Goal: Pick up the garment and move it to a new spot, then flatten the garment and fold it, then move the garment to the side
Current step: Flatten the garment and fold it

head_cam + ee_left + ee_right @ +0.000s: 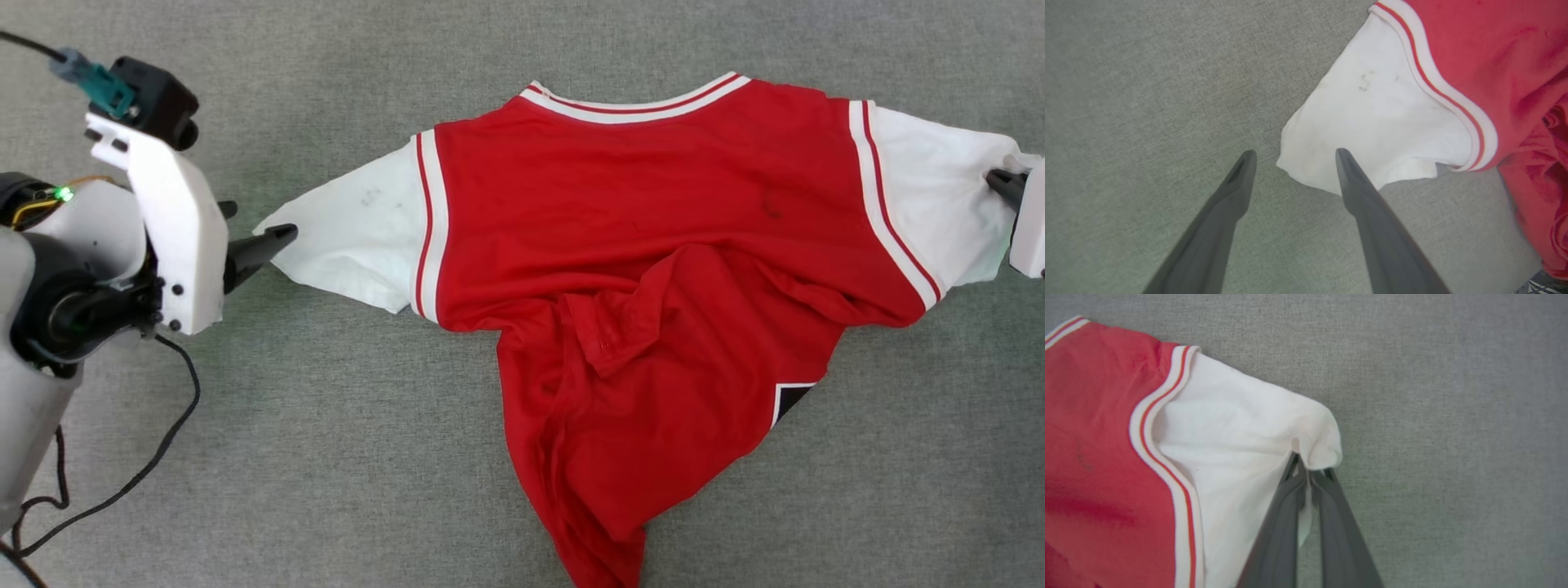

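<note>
The white sleeve lies wide and flat toward its striped trim [429, 220]. My left gripper will pick up the sleeve next by its narrow, loose hem end.
The garment [653, 212], a red jersey with white sleeves and striped trim, lies spread sideways on the grey surface, its lower half bunched and twisted toward the near edge. A black patch [790, 402] peeks out at its hem. My left gripper [1295, 157] stands open just off the tip of the left white sleeve [1380, 122], holding nothing; in the head view the left gripper [260, 237] sits at that sleeve's end. At the far right, my right gripper [1308, 471] is shut on the edge of the right white sleeve [1241, 428]; the head view shows this right gripper [1002, 184] at the frame's edge.
Grey fabric-like surface [326, 457] lies all around the jersey. A black cable [155, 441] trails from my left arm at the lower left. A small dark mark [770, 204] shows on the red back panel.
</note>
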Controlling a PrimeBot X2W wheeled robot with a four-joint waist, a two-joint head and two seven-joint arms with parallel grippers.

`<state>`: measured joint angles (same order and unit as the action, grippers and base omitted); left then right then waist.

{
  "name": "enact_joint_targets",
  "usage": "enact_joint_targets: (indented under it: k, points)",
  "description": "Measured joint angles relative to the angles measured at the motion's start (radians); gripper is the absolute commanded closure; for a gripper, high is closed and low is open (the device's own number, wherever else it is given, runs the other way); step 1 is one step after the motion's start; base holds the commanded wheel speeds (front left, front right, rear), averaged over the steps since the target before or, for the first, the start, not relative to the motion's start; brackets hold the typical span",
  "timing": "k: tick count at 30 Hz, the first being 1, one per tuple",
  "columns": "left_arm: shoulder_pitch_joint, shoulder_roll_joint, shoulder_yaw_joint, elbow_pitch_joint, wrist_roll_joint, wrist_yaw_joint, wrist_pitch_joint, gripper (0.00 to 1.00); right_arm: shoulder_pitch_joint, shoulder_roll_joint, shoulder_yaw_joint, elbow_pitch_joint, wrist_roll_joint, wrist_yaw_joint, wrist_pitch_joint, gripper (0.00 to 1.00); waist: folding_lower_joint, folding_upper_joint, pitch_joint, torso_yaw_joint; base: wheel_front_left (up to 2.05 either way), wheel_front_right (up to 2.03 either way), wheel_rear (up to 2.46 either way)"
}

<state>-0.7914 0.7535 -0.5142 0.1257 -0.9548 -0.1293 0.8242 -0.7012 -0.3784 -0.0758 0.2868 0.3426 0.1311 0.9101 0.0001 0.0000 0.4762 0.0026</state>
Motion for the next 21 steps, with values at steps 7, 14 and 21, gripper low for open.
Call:
enact_joint_targets:
  k: [7,14,21]
  points:
    - [-0.048,-0.02,-0.076,0.048,0.023,0.0,0.051,0.0,-0.014,-0.006,0.025,-0.009,0.005,0.0,-0.007,1.0,0.0,0.0,0.024,-0.007,0.0,0.0,0.0]
    - [-0.085,-0.018,-0.135,0.08,0.041,0.0,0.07,0.0,-0.018,-0.007,0.035,-0.014,0.017,0.0,-0.012,1.0,-0.0001,0.0,0.045,-0.013,0.0,0.0,0.0]
    - [-0.095,-0.037,-0.166,0.113,0.029,0.0,0.04,1.0,-0.026,-0.015,0.054,-0.002,0.025,0.0,-0.031,1.0,-0.0001,0.0,0.037,-0.013,0.0,0.0,0.0]
